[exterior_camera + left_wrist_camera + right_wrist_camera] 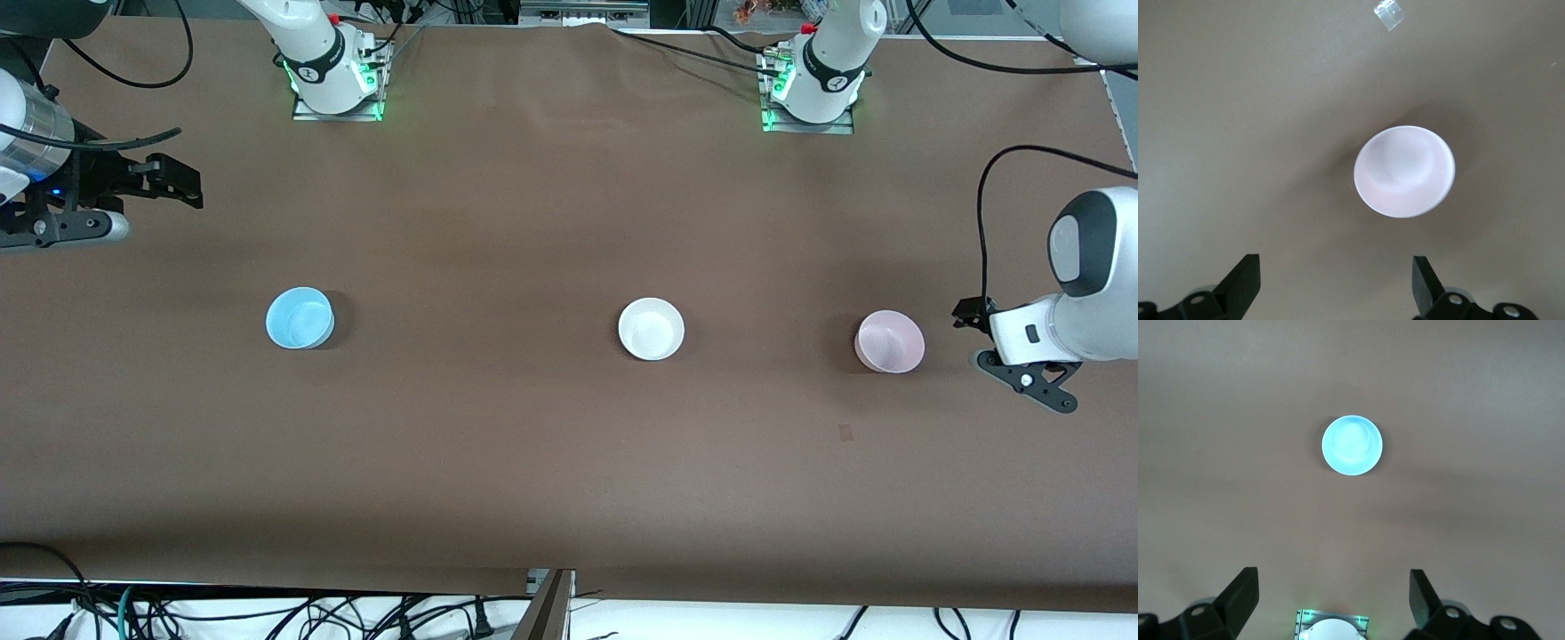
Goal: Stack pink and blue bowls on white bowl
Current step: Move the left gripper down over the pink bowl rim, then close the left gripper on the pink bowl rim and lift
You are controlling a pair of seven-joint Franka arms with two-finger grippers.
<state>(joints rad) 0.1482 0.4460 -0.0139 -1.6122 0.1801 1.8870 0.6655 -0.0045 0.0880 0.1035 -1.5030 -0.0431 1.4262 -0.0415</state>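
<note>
My left gripper is to grab the pink bowl by its rim [919, 338] next, so that I can stack the pink bowl on the white bowl [651, 328].
The white bowl [651, 328] stands upright mid-table. The blue bowl [300, 317] stands toward the right arm's end and also shows in the right wrist view [1352, 445]. The pink bowl [889, 341] stands toward the left arm's end and also shows in the left wrist view [1404, 171]. All three are apart in one row and empty. My left gripper [982, 348] hangs open and empty above the table beside the pink bowl, its jaws wide apart in its wrist view [1336, 280]. My right gripper [147, 200] is open and empty, up over the table's right-arm end [1333, 597].
A small tape patch [845, 433] lies on the brown table cover nearer the front camera than the pink bowl. The arm bases [336, 80] [811, 93] stand along the table's back edge. Cables hang at the table's edges.
</note>
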